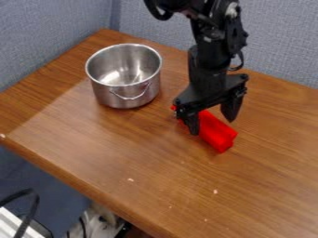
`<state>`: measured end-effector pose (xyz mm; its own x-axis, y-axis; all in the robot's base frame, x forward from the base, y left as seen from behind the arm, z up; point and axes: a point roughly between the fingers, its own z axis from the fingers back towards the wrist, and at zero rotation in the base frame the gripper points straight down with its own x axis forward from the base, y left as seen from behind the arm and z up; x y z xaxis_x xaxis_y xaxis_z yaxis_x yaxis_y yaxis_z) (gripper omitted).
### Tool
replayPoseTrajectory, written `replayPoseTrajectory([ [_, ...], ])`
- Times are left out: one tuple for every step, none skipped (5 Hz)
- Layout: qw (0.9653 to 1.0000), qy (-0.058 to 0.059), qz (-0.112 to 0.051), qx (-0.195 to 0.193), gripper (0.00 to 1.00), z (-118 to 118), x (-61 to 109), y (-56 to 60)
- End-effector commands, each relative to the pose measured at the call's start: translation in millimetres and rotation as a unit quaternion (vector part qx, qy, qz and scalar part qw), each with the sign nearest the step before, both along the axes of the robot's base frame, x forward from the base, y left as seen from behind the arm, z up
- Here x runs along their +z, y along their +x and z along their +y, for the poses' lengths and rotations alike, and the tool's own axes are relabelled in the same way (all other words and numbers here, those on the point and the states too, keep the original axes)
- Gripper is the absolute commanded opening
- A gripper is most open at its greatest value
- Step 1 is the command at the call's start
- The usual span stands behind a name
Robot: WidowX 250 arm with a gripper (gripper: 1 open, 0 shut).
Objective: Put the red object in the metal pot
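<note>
My gripper grabs the red object by its long sides near one end [203, 120] next, to put the red object in the metal pot [125, 74].
The red object [218, 135], a bright elongated block, lies flat on the wooden table [99, 139], right of the metal pot [125, 74]. My gripper [211, 116] points straight down over the block's upper half, open, with one finger [192, 122] on its near side and the other [232, 105] on its far side. The fingertips reach down to about the block's level, and the block's upper end is partly hidden behind them. The pot stands upright and shows nothing inside, its thin wire handle hanging at the front.
The table's front-left edge runs diagonally from the left to the bottom middle. A grey-blue partition wall [137, 19] stands behind the pot. Dark cables [25, 209] lie on the floor below the table.
</note>
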<state>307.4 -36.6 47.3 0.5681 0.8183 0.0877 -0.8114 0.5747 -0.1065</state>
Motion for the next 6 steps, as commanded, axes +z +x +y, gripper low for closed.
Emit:
replayPoseTrajectory([
  [0.9999, 0.004, -0.013, 0.000, 1.00, -0.6, 4.4, 2.7],
  [0.9999, 0.010, -0.012, 0.000, 0.00, 0.9, 2.1, 2.6],
  [0.9997, 0.022, -0.009, -0.004, 1.00, 2.9, 4.0, 0.7],
  [0.9995, 0.032, -0.003, -0.006, 0.00, 4.5, 6.1, -1.1],
  [0.9991, 0.041, 0.002, -0.008, 0.00, 6.4, 7.6, -2.2],
  [0.9987, 0.049, 0.011, -0.008, 0.00, 7.4, 11.8, -4.0],
])
